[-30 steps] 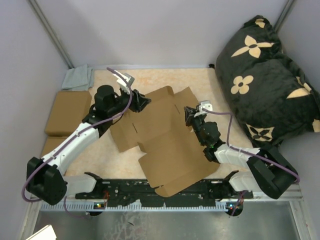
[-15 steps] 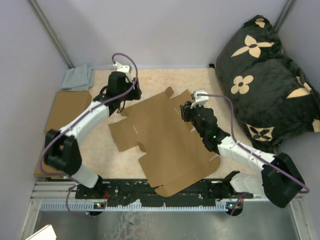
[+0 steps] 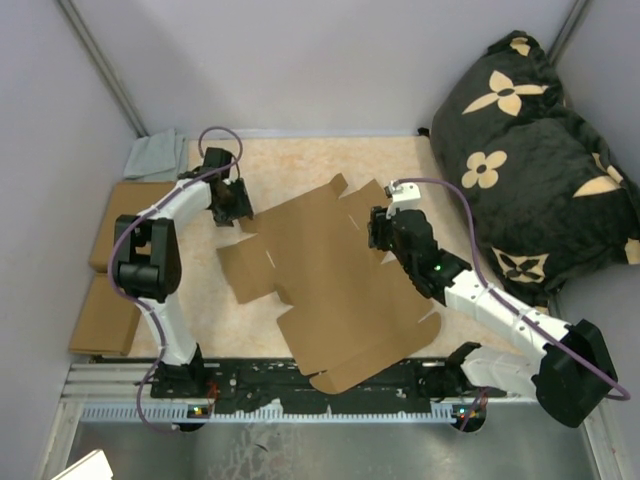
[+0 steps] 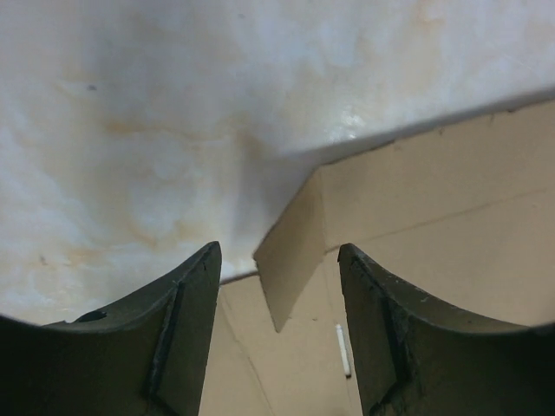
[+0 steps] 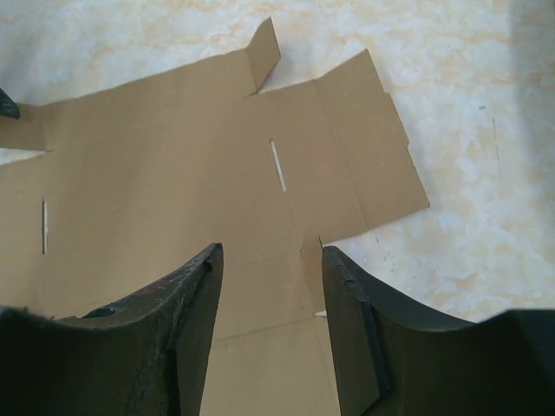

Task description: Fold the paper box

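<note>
The paper box's far edge needs to be folded upright, so my left gripper should next grab the paper box's small standing tab at the box's far corner point(image 3: 248, 222) point(image 4: 292, 253).
The paper box point(image 3: 330, 280) is a flat brown cardboard blank with flaps and slits, lying open on the table. My left gripper point(image 3: 237, 212) is open at the blank's far left corner; in the left wrist view point(image 4: 279, 260) a small upturned tab point(image 4: 290, 260) sits between the fingers, not gripped. My right gripper point(image 3: 381, 238) is open above the blank's right edge; in the right wrist view point(image 5: 271, 256) it hovers over the cardboard point(image 5: 156, 182) near a narrow slit point(image 5: 277, 165) and a side flap point(image 5: 368, 156).
Two ready-made brown boxes point(image 3: 125, 225) lie at the left, with a grey cloth point(image 3: 157, 156) behind them. A large black cushion with tan flowers point(image 3: 535, 150) fills the right back corner. Grey walls enclose the table point(image 3: 310, 160).
My left arm has swung left and back, its gripper now at the blank's far left corner. My right gripper stayed near the blank's right edge while its arm stretched out. The blank lies flatter.
</note>
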Motion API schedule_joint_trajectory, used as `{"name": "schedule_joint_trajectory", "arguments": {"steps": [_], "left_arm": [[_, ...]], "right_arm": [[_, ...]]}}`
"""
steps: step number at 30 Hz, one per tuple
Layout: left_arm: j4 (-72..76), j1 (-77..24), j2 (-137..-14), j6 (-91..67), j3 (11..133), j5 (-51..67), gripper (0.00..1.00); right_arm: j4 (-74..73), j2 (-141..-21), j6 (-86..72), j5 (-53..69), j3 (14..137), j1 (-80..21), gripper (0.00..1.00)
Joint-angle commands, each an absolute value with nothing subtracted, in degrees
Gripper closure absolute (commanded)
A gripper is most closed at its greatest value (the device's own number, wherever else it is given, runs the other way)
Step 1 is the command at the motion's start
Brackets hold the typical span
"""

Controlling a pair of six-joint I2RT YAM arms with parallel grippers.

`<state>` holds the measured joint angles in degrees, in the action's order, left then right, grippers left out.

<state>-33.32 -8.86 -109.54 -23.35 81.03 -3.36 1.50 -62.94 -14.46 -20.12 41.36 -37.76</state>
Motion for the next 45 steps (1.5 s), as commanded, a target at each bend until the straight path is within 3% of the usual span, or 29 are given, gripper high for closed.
{"name": "schedule_joint_trajectory", "arguments": {"steps": [1,5,9,12,14,23,34,45], "left_arm": [[-34.0,-9.0,-109.7,-23.2,82.1,4.6,0.38],[-34.7,-9.0,-112.3,-21.8,83.0,8.5,0.45],[-34.6,-9.0,-112.9,-20.9,83.1,10.4,0.68],[-33.6,-9.0,-111.5,-19.9,83.2,12.1,0.91],[-32.0,-9.0,-109.7,-18.2,83.0,14.2,1.0],[-12.2,-13.3,-91.9,-5.6,74.0,21.1,1.0],[16.8,-23.9,-71.9,16.6,52.7,9.9,1.0],[32.0,-24.4,-65.8,20.3,40.8,13.1,1.0]], "right_arm": [[0.0,-61.5,-15.5,-21.7,42.9,-38.1,0.5],[-0.4,-61.1,-15.5,-21.8,42.5,-38.1,0.5],[-0.3,-60.6,-15.5,-22.1,42.2,-38.1,0.5],[-0.9,-61.0,-15.8,-21.9,42.7,-38.1,0.48],[-2.0,-61.5,-16.2,-21.3,43.6,-37.8,0.45],[-18.5,-68.5,-16.5,-15.1,58.1,-32.7,0.33],[-40.9,-70.9,-11.0,-15.0,76.7,-29.3,0.31],[-45.4,-70.0,-7.1,-18.1,77.5,-28.4,0.32]]}}
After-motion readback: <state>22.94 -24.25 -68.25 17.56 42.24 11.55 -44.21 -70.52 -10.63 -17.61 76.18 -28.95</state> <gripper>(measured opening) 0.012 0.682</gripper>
